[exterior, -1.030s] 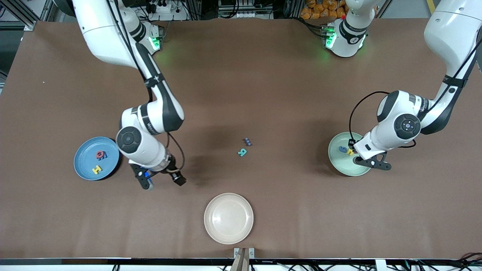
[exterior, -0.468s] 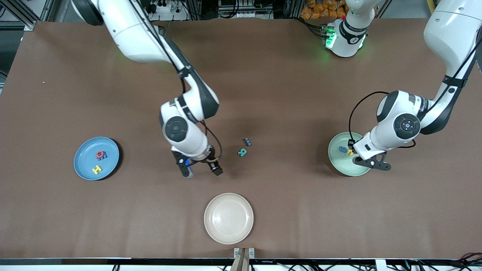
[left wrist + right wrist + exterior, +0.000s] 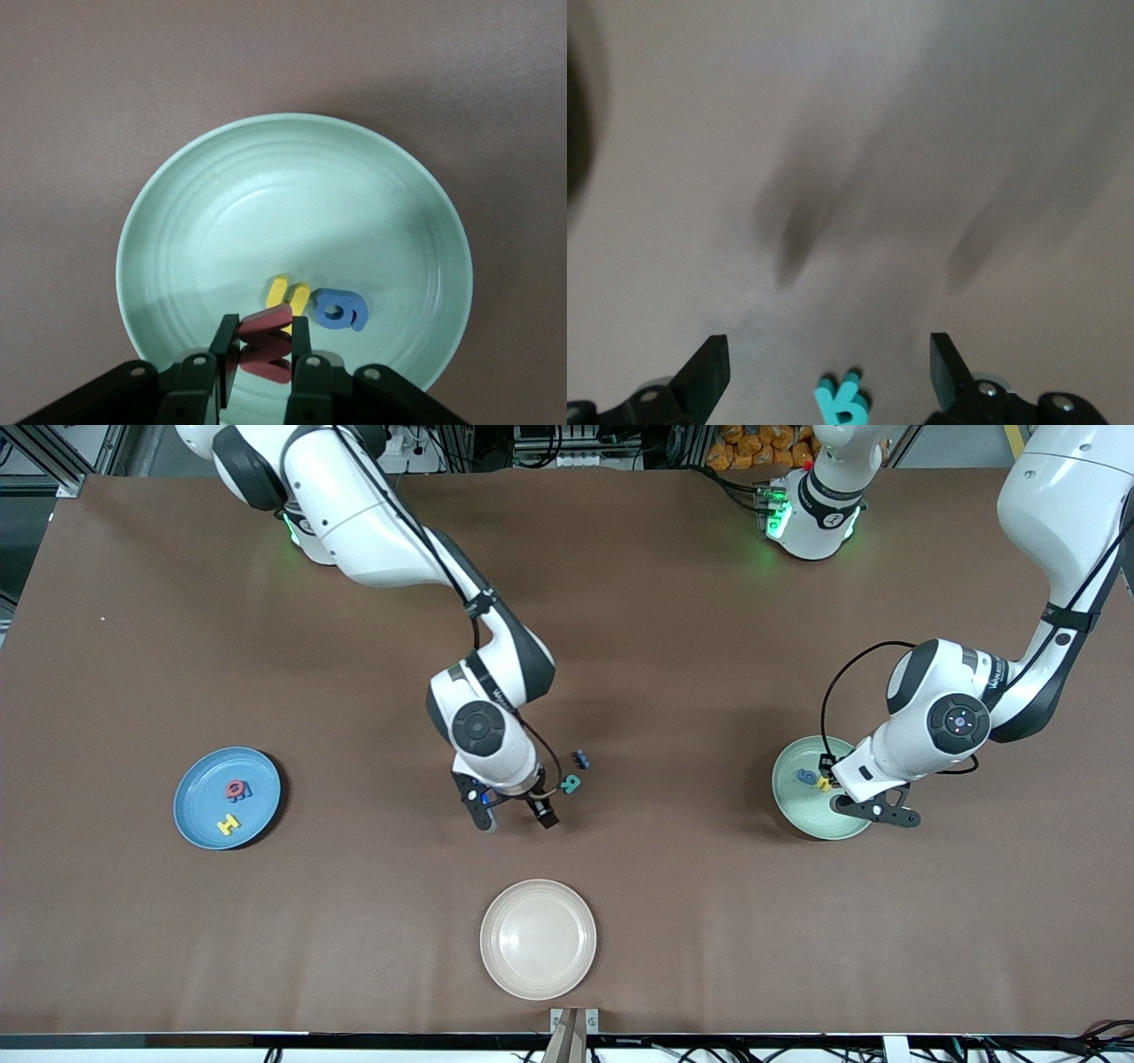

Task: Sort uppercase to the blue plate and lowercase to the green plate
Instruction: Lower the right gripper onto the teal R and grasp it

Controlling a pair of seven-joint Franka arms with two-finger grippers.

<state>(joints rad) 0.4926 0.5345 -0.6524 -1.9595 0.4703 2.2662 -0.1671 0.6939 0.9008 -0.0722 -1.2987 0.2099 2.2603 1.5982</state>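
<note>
The fingers of my right gripper are still off to the side of the teal R (image 3: pixel 570 783) (image 3: pixel 843 405), so it is too early to close and closing now would miss. Moving about 5 cm across toward the teal R and lowering about 2 cm should come first.
My left gripper (image 3: pixel 264 341) is shut on a red lowercase letter (image 3: pixel 266 322) and holds it over the green plate (image 3: pixel 266 204), close above a yellow h (image 3: pixel 288 296) and a dark blue g (image 3: pixel 340 310) that lie in it. In the front view that gripper (image 3: pixel 874 808) hangs over the green plate (image 3: pixel 796 806). My right gripper (image 3: pixel 514 816) is open, low over the table just beside the teal uppercase R (image 3: pixel 570 784); the R (image 3: pixel 842 404) shows between its spread fingers. The blue plate (image 3: pixel 199 793) holds a red Q (image 3: pixel 236 788) and a yellow H (image 3: pixel 229 824).
A small blue letter (image 3: pixel 581 759) lies on the brown table just past the R, farther from the front camera. A cream plate (image 3: pixel 538 967) sits near the table's front edge, in the middle.
My right arm has swung from beside the blue plate to the middle of the table, ending at the teal R, jaws still open. The left arm has not moved.
</note>
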